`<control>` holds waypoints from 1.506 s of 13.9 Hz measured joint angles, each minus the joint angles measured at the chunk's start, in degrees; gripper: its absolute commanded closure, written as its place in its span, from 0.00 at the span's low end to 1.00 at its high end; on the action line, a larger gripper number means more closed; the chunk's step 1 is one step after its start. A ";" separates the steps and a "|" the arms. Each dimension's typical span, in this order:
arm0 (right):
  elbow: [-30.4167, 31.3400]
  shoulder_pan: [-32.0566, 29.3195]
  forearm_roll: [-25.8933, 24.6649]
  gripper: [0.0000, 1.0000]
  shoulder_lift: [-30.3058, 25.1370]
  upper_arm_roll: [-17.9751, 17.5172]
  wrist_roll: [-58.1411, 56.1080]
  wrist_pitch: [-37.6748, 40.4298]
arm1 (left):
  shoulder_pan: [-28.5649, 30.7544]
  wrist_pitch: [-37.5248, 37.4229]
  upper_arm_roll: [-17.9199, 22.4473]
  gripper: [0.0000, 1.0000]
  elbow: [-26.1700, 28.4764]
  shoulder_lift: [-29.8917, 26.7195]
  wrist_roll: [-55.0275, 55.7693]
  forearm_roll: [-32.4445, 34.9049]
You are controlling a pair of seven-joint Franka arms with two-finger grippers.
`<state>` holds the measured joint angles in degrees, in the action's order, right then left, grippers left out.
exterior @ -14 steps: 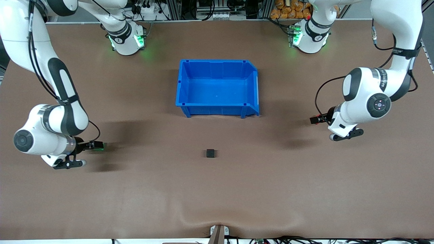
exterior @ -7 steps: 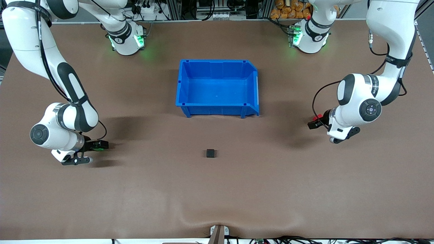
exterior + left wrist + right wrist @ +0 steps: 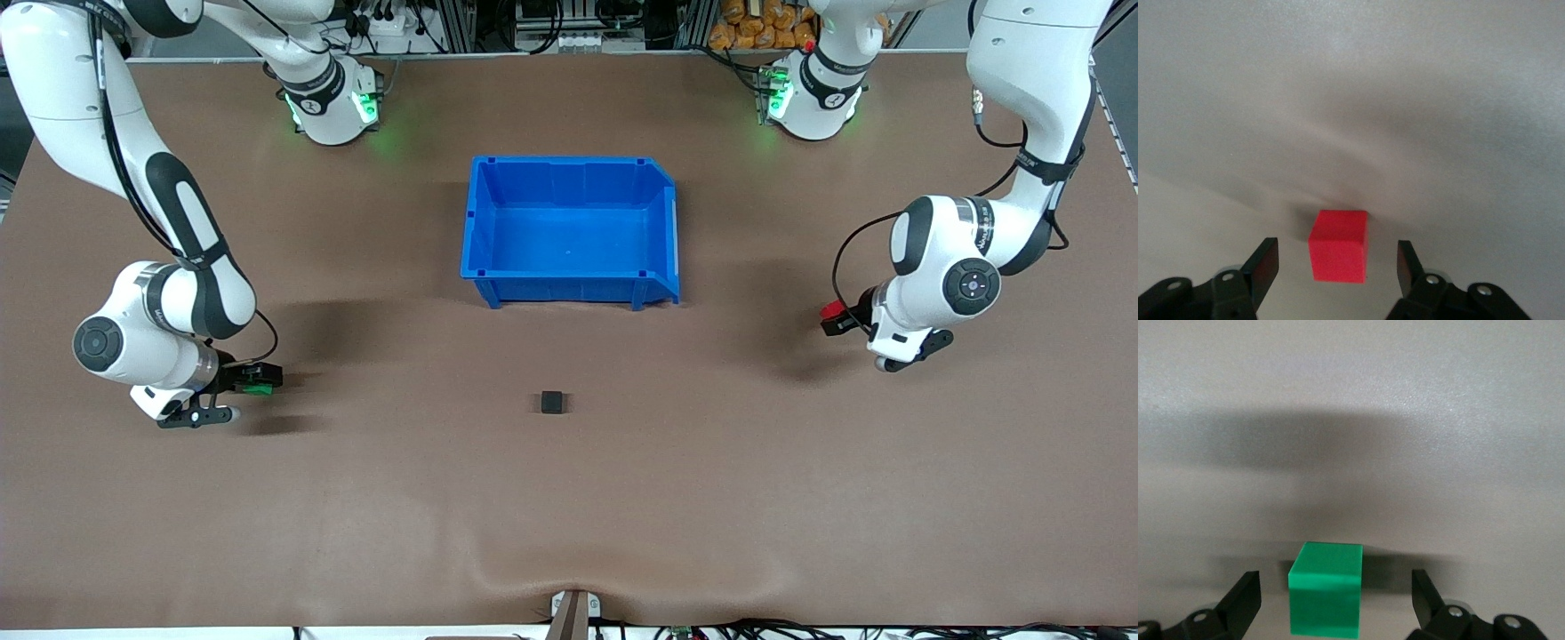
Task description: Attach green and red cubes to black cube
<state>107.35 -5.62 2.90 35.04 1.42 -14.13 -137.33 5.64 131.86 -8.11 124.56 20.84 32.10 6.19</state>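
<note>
My right gripper's fingers reach down beside the green cube point(image 3: 259, 388) point(image 3: 1325, 596), low over the table, so it is time to close now. Closing now would catch the cube.
The black cube point(image 3: 552, 402) sits alone on the brown table, nearer the front camera than the blue bin. The green cube point(image 3: 259, 388) lies at the right arm's end of the table. My right gripper point(image 3: 252, 380) is open and down around it. In the right wrist view the green cube point(image 3: 1325, 596) stands between the fingers point(image 3: 1245, 600) with a gap on each side. The red cube point(image 3: 832, 308) lies at the left arm's end. My left gripper point(image 3: 837, 320) is open around it. In the left wrist view the red cube point(image 3: 1338, 245) has gaps to both fingers point(image 3: 1408, 265).
An empty blue bin point(image 3: 569, 283) stands mid-table between the arms' bases and the black cube. Bare brown table lies between each coloured cube and the black cube.
Both arms shifted their elbows and wrists a little while the grippers stayed low around their cubes. The green, red and black cubes have hardly moved.
</note>
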 measured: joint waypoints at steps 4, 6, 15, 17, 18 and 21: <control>0.16 0.00 -0.02 1.00 -0.02 0.03 -0.77 0.36 | 0.34 1.41 0.00 0.33 0.09 1.58 0.00 0.01; 0.04 -0.10 -0.01 1.00 -0.14 0.12 -6.13 0.35 | 0.59 1.64 0.00 0.33 0.09 1.90 0.00 0.01; -7.15 -0.91 -3.40 1.00 -0.25 0.42 -39.58 -0.10 | 1.19 1.65 -0.09 0.39 0.15 2.08 2.32 0.01; -8.33 -0.93 -4.78 1.00 -0.03 0.49 -47.28 -0.09 | 1.17 1.65 -0.40 0.43 0.19 2.31 3.68 0.02; -8.72 -0.94 -5.05 1.00 0.15 0.50 -50.69 -0.09 | 1.15 1.65 -0.53 0.50 0.19 2.46 3.99 0.02; -9.34 -1.05 -5.38 1.00 0.78 0.71 -58.73 -0.16 | 1.14 1.66 -0.60 0.83 0.20 2.89 4.09 0.02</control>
<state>98.01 -6.67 -2.48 35.82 2.12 -72.85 -137.49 6.79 133.52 -8.71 124.76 23.73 36.19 6.21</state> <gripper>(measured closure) 0.604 0.489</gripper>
